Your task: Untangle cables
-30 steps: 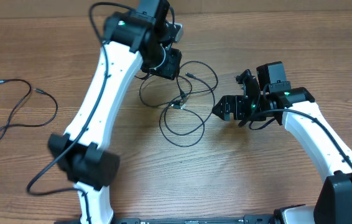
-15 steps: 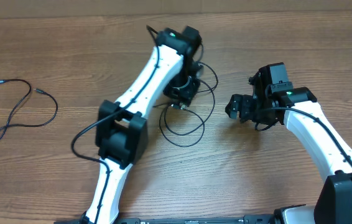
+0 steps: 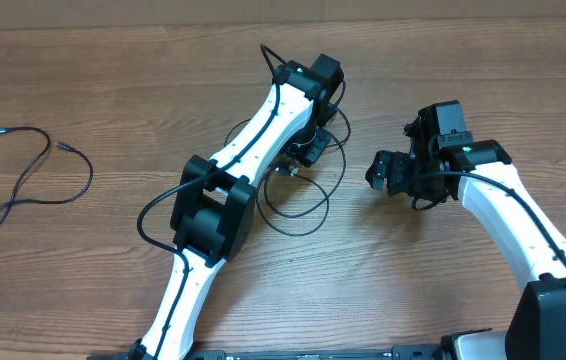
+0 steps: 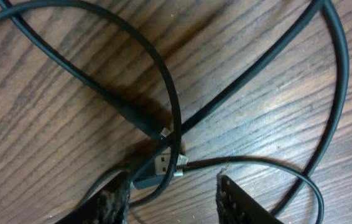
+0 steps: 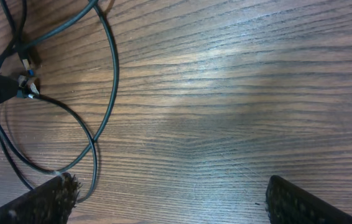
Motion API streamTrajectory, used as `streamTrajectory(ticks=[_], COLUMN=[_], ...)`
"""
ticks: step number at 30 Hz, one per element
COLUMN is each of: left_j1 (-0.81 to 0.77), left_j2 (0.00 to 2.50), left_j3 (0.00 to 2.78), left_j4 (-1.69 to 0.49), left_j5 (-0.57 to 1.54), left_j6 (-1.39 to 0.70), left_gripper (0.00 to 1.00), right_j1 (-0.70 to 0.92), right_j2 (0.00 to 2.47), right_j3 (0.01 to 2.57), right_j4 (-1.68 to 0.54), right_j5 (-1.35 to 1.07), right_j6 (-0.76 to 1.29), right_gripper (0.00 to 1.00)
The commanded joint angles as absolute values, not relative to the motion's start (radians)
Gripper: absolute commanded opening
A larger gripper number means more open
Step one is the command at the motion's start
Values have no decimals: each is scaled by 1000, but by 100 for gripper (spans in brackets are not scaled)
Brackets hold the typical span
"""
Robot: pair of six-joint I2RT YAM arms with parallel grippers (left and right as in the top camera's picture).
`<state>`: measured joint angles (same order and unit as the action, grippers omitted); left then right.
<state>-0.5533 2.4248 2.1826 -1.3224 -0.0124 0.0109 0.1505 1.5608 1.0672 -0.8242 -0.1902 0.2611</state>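
The fingers of my left gripper stop above the cable loop, so they would miss it if they closed now. My left gripper needs to go down to the loop before it closes on it.
A tangle of thin black cables [image 3: 303,195] lies at the table's middle, with silvery plug ends [image 4: 166,163] crossing each other. My left gripper [image 4: 173,199] is open and hangs right over the plugs, its fingers either side of a cable loop; from overhead it sits at the tangle's top [image 3: 306,150]. My right gripper [image 5: 166,199] is open and empty over bare wood, right of the tangle [image 5: 58,93]; in the overhead view it is beside the loops [image 3: 378,172]. One separate cable [image 3: 33,175] lies loose at the far left.
The wooden table [image 3: 413,280] carries only the cables. My left arm [image 3: 233,190] stretches across the tangle's left side and hides part of it.
My left arm has dropped and swung slightly right, bringing its gripper down onto the tangle. My right gripper has shifted slightly right.
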Motion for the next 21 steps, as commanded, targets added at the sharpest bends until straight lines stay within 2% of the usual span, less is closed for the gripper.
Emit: streamTrajectory(ticks=[1, 10, 21], left_j1=[-560, -561, -562], left_j2=[2433, 2433, 2433], left_j3=[2181, 2179, 2128], left_j4=[-1318, -1314, -1272], left_j5=[-25, 38, 38], left_j6=[23, 22, 22], left_gripper=[45, 41, 43], right_j1=[147, 147, 147], right_j2=[1556, 1556, 1556], right_j3=[1086, 1086, 1086], right_j4=[-822, -822, -826], right_j5=[-176, -177, -177], right_j6=[266, 266, 266], right_gripper=[95, 95, 95])
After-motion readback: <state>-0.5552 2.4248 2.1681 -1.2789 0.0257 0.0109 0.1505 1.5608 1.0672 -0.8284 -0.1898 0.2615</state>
